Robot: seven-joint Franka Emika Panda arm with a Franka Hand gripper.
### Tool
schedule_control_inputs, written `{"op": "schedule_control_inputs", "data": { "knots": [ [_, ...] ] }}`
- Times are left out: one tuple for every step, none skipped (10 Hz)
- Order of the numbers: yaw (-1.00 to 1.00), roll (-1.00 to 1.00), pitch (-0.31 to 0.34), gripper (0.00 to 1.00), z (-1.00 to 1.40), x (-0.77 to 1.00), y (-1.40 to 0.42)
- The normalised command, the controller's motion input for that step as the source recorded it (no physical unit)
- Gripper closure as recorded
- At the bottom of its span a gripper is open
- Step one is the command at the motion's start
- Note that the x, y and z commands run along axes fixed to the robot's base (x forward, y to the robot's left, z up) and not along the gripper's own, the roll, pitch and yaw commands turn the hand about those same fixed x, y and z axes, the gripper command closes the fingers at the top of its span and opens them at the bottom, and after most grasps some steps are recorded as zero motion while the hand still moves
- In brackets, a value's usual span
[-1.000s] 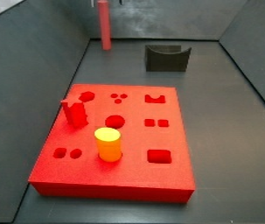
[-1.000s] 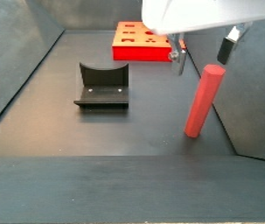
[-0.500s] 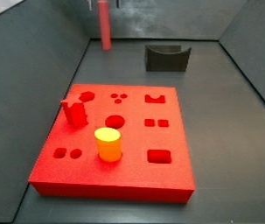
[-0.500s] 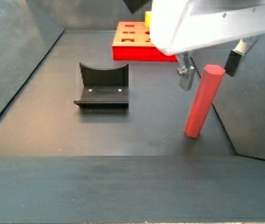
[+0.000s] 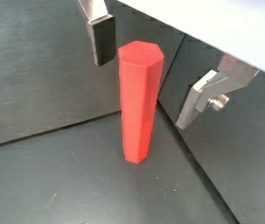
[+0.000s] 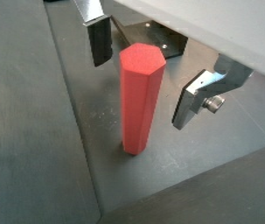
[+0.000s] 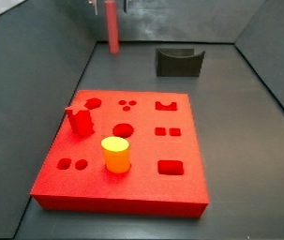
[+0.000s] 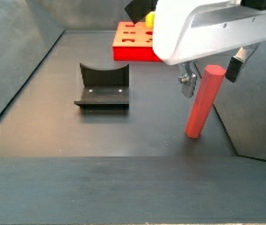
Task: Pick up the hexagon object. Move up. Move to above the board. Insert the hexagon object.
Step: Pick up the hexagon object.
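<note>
I should next grab the hexagon object by its upper part (image 7: 112,9), to insert it into the board (image 7: 144,187).
The rod (image 5: 138,96) is a long, slim salmon-red prism standing upright on the dark floor near a wall; it shows in both wrist views (image 6: 141,96) and both side views (image 7: 111,28) (image 8: 205,101). My gripper (image 5: 144,92) (image 6: 139,92) is open with one finger on each side of the rod's upper part and a gap on both sides. In a side view the gripper (image 8: 212,75) sits at the rod's top; in a side view (image 7: 111,5) it is at the frame's edge. The red board (image 7: 144,187) (image 8: 129,48) lies flat, well away from the rod.
A short yellow cylinder (image 7: 115,155) and a stubby red peg (image 7: 78,119) stand in the board. The dark fixture (image 7: 178,61) (image 8: 104,85) (image 6: 158,39) stands off to one side of the rod. Grey walls close in beside the rod.
My gripper has come down, so its fingers now flank the rod's top. The rod, board and fixture have not moved.
</note>
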Motion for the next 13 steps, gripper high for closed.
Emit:
{"op": "schedule_control_inputs", "data": {
  "knots": [
    [0.00,-0.01,-0.091,0.00,-0.24,-0.10,0.05],
    [0.00,-0.06,-0.106,0.00,-0.13,-0.08,0.03],
    [0.00,-0.01,-0.133,0.00,-0.02,-0.02,0.00],
    [0.00,0.00,-0.097,0.00,-0.06,0.00,0.00],
    [0.00,0.00,0.000,1.00,0.00,0.00,0.00],
    [0.00,0.00,0.000,1.00,0.00,0.00,0.00],
    [0.00,0.00,0.000,1.00,0.00,0.00,0.00],
    [0.00,0.00,0.000,1.00,0.00,0.00,0.00],
    [0.00,0.00,0.000,1.00,0.00,0.00,0.00],
    [0.00,0.00,0.000,1.00,0.00,0.00,0.00],
    [0.00,0.00,0.000,1.00,0.00,0.00,0.00],
    [0.00,0.00,0.000,1.00,0.00,0.00,0.00],
    [0.00,0.00,0.000,1.00,0.00,0.00,0.00]
  ]
}}
